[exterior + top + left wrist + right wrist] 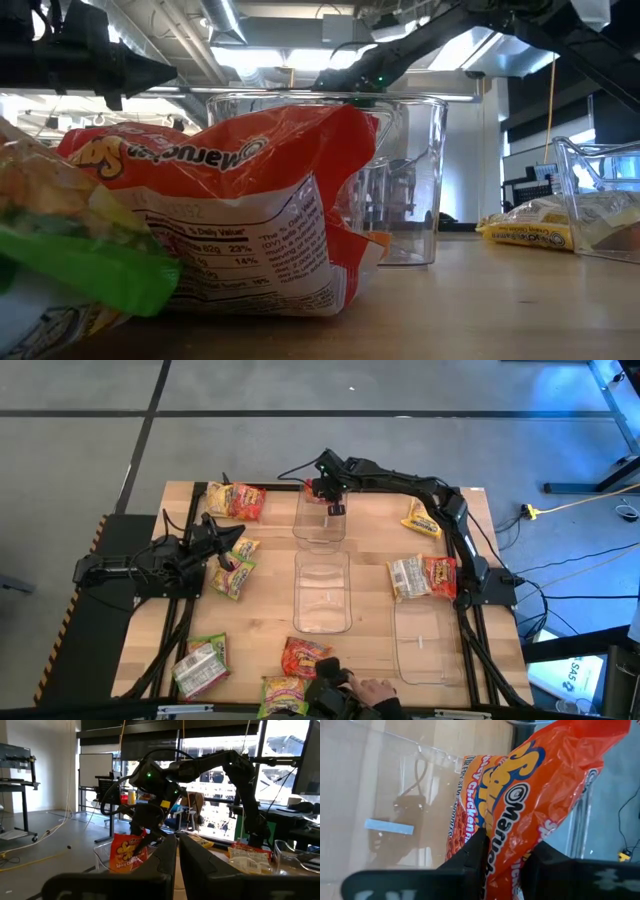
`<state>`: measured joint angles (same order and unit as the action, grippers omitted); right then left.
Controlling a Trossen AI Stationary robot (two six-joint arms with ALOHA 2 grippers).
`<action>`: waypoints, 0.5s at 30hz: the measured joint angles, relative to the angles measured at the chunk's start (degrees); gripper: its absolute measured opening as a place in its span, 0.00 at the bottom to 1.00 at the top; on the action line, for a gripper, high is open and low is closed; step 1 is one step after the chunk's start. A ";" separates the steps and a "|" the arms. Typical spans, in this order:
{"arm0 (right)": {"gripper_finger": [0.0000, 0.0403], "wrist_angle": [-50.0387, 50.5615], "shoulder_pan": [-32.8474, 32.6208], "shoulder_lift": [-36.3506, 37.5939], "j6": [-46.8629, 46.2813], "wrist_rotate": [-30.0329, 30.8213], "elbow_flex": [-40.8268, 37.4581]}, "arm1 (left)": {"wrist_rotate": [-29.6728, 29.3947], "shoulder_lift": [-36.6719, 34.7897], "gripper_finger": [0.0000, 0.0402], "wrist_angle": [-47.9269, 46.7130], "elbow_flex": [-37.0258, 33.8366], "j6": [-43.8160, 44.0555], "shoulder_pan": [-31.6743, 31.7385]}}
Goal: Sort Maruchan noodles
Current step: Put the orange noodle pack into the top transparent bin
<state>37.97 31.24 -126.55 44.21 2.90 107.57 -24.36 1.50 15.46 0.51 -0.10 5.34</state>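
Observation:
My right gripper will open now, because the orange-red packet's lower edge is inside the far clear bin.
My right gripper is shut on an orange-red Maruchan noodle packet over the far clear bin. The left wrist view shows that packet hanging under the right gripper. My left gripper waits shut at the table's left, holding nothing. Other noodle packets lie flat on the table: two at the far left, two by the left gripper, two at the right, a yellow one at the far right, and several along the near edge. My right gripper pinches the orange-red packet between its two fingers, gripping the wrapper near one end. The fingers slant down from above. The packet hangs below them, crumpled, lifted clear of the table over the far bin.
A second clear bin stands mid-table and a third at the near right. A person's hand rests at the near edge by the packets. In the low view a red packet fills the foreground.

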 joint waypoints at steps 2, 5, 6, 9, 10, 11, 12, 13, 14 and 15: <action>0.16 -0.17 0.00 -0.17 0.00 0.06 0.00 | 0.00 0.00 0.04 0.00 0.00 -0.02 0.00; 0.16 -0.72 -0.02 -0.17 0.10 0.12 -0.04 | 0.00 0.00 0.04 0.00 -0.02 -0.02 0.00; 0.17 -0.93 -0.02 -0.17 0.17 0.13 -0.04 | 0.00 0.00 0.04 0.00 -0.02 -0.02 0.00; 0.23 -0.89 0.00 -0.17 0.18 0.71 -0.04 | 0.02 0.00 0.04 0.00 -0.02 -0.02 0.00; 0.26 -0.90 0.00 -0.17 0.18 1.09 -0.04 | 0.02 0.00 0.04 0.00 -0.02 -0.02 0.00; 0.29 -0.98 0.00 -0.17 0.20 1.20 -0.04 | 0.02 0.00 0.04 0.00 -0.02 -0.02 0.00; 0.32 -1.06 0.00 -0.17 0.20 1.20 -0.04 | 0.02 0.00 0.04 0.00 -0.02 -0.02 0.00; 0.35 -1.16 0.00 -0.17 0.20 1.22 -0.04 | 0.02 0.00 0.04 0.00 -0.02 -0.04 0.00; 0.38 -1.28 -0.03 -0.17 0.18 1.45 -0.04 | 0.02 0.00 0.04 0.00 -0.02 -0.02 0.00; 0.40 -1.52 -0.09 -0.17 0.18 2.06 -0.04 | 0.03 0.00 0.04 0.01 -0.02 -0.04 0.00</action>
<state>36.45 31.16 -126.72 44.39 4.96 107.53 -24.33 1.50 15.47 0.49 -0.14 5.34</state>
